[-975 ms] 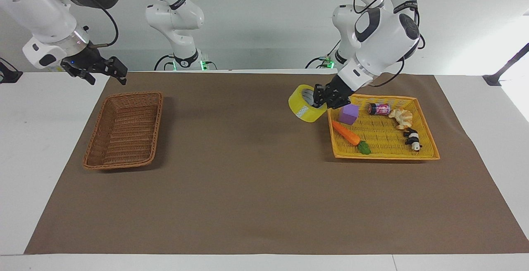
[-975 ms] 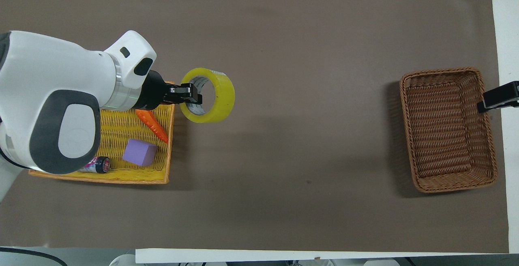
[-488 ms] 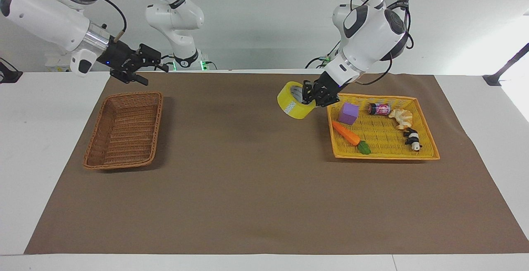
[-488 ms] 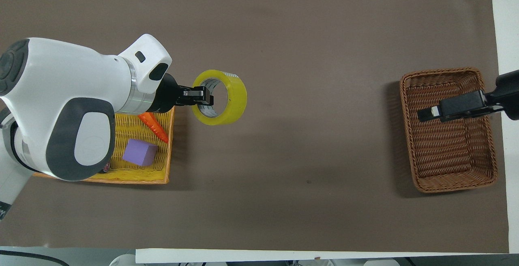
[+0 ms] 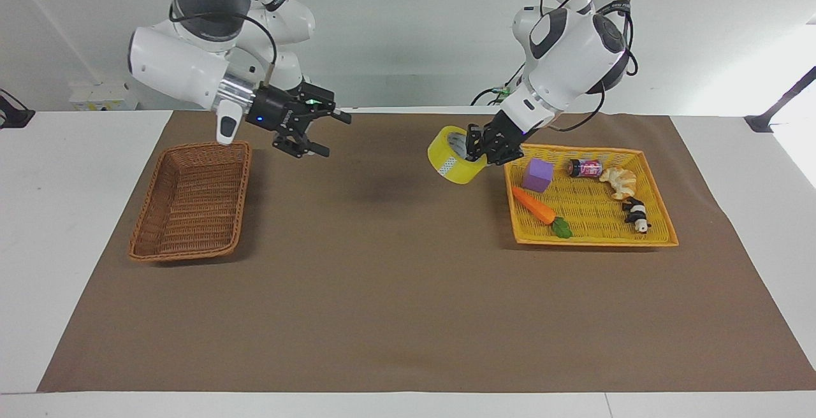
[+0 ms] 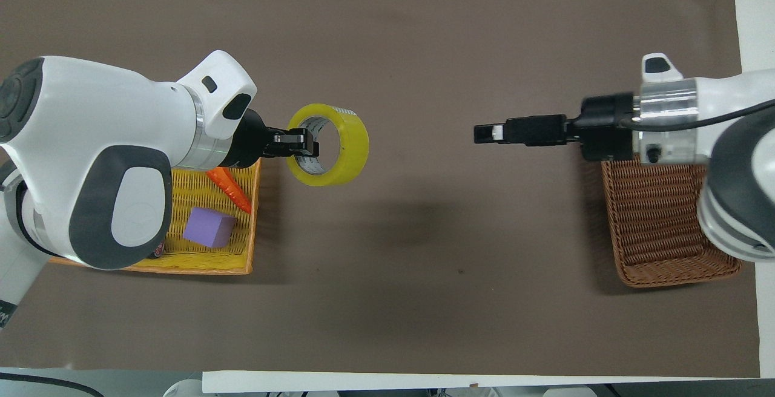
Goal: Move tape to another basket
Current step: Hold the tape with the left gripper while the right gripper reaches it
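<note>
To move the tape, my right gripper next needs to grip the tape's free opposite side point(image 6: 353, 145), as my left gripper stays shut on one side of the tape's ring.
The yellow roll of tape point(image 5: 448, 158) hangs in the air over the brown mat, just beside the yellow-orange tray basket point(image 5: 593, 239). My left gripper point(image 5: 482, 144) is shut on the tape's wall, one finger inside the pale core; it also shows in the overhead view point(image 6: 295, 143) with the tape point(image 6: 353, 143). My right gripper point(image 5: 333, 132) is open and empty, up in the air over the mat beside the brown wicker basket point(image 5: 191, 198), pointing toward the tape. In the overhead view the right gripper point(image 6: 485, 134) is over the mat, and the right arm covers part of the brown basket point(image 6: 666, 233).
The yellow-orange tray basket point(image 6: 181, 267) holds a purple cube point(image 5: 537, 176), a toy carrot point(image 5: 535, 206), a small bottle point(image 5: 585, 167), a croissant point(image 5: 618, 181) and a panda toy point(image 5: 636, 214). The brown basket looks empty.
My right arm has swung from the table's edge, across the brown basket, out over the mat toward the tape. My left gripper carried the tape slightly away from the tray basket, then held still.
</note>
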`<control>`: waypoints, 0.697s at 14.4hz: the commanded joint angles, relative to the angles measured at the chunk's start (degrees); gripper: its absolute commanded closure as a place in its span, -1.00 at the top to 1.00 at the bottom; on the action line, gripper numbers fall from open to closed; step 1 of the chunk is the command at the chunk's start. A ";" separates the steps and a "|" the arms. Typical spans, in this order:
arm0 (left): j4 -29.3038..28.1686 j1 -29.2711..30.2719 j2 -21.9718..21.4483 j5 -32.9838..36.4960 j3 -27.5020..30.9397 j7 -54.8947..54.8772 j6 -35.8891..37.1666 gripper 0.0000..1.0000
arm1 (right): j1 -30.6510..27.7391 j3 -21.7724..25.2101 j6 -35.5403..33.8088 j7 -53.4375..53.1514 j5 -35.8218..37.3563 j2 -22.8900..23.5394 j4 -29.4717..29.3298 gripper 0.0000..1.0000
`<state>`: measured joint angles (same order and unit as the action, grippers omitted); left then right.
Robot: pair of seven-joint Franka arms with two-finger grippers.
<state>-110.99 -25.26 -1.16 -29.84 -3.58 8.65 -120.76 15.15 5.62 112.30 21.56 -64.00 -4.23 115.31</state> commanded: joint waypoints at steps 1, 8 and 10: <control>1.13 -1.11 0.54 -0.74 0.86 0.49 -0.36 -0.96 | 7.23 0.36 9.56 -3.61 -5.51 1.76 0.09 1.00; 0.78 -1.46 0.37 -0.66 0.86 0.49 0.09 -0.95 | 16.93 0.36 21.55 -11.18 -9.39 5.55 -2.20 1.00; 0.86 -1.46 0.37 -0.48 0.86 0.49 0.17 -0.95 | 17.54 0.36 22.77 -11.62 -9.39 5.81 -2.20 1.00</control>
<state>-110.99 -25.65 -0.94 -29.84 -3.60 8.65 -120.74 31.98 5.62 133.84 11.00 -72.38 0.77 114.11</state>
